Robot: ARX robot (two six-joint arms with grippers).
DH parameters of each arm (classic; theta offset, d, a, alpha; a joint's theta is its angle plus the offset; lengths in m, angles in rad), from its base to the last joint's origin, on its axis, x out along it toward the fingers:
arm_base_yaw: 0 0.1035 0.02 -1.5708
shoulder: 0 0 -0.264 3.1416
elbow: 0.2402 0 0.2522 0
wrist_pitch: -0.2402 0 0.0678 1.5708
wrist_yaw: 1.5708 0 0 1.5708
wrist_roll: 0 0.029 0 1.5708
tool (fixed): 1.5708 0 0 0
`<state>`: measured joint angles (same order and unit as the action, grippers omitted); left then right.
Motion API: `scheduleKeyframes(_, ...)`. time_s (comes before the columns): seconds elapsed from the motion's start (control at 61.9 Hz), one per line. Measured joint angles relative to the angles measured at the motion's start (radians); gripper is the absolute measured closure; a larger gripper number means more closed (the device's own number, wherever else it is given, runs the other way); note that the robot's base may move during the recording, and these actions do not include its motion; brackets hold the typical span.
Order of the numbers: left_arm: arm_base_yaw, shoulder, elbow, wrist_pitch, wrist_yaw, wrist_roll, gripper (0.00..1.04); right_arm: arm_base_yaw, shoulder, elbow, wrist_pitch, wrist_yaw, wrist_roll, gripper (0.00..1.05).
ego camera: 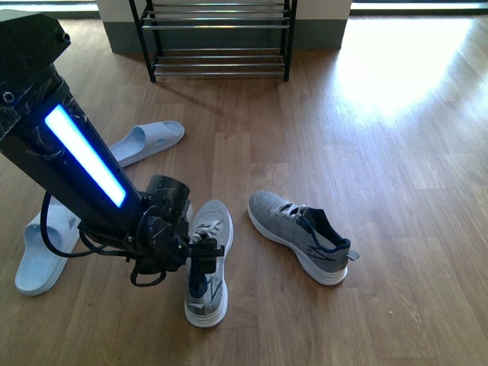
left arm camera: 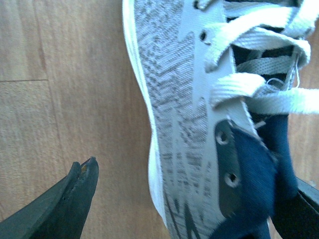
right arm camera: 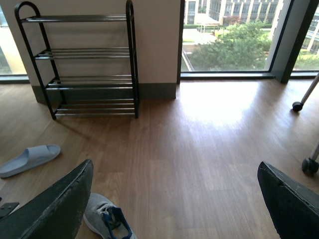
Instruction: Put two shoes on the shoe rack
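The grey sneaker spreads wide over its white sole point(ego camera: 206, 318), so I will next use my left gripper to pinch the sneaker by its thin side at the navy collar point(ego camera: 194, 282).
Two grey knit sneakers lie on the wood floor: one point(ego camera: 212, 225) points toward the rack, the other point(ego camera: 299, 235) lies to its right. My left gripper point(ego camera: 200, 255) is open and straddles the first sneaker's side wall point(left arm camera: 179, 114) near the navy collar, with one finger point(left arm camera: 75, 199) outside on the floor side. Two pale blue slides point(ego camera: 149, 141) point(ego camera: 46, 248) lie to the left. The black shoe rack point(ego camera: 217, 38) point(right arm camera: 84, 64) stands against the far wall with bare bars. My right gripper point(right arm camera: 174, 164) hangs open above the floor, holding nothing; a sneaker point(right arm camera: 107, 219) and a slide point(right arm camera: 30, 159) show below it.
Wheeled stand legs point(right arm camera: 297, 105) point(right arm camera: 309, 165) are at the far right near the window. A bright sun patch point(ego camera: 396, 61) falls on the floor right of the rack. Bare wood floor lies between the shoes and the rack.
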<state>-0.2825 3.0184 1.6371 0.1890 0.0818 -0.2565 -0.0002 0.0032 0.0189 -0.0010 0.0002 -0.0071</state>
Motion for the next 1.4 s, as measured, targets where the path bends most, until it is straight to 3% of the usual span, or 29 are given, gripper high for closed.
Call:
scheduleKeyframes(0.388,-0.003,0.008,0.003,0.016,-0.045,0.010,0.92,0.000,0.000,0.000,0.000,0.000,0.000,0.09)
scheduleKeyframes(0.484,0.000,0.008,-0.004,0.021,-0.054,0.011,1.02,0.000,0.000,0.000,0.000,0.000,0.000,0.09)
scheduleKeyframes(0.888,0.046,-0.143,-0.216,0.114,-0.132,0.027,1.02,0.000,0.000,0.000,0.000,0.000,0.000,0.09)
scheduleKeyframes(1.114,0.117,-0.576,-0.528,0.285,-0.264,0.051,1.02,0.000,0.000,0.000,0.000,0.000,0.000,0.09)
scheduleKeyframes(1.405,0.145,-0.982,-0.896,0.428,-0.389,0.091,1.02,0.000,0.000,0.000,0.000,0.000,0.000,0.09)
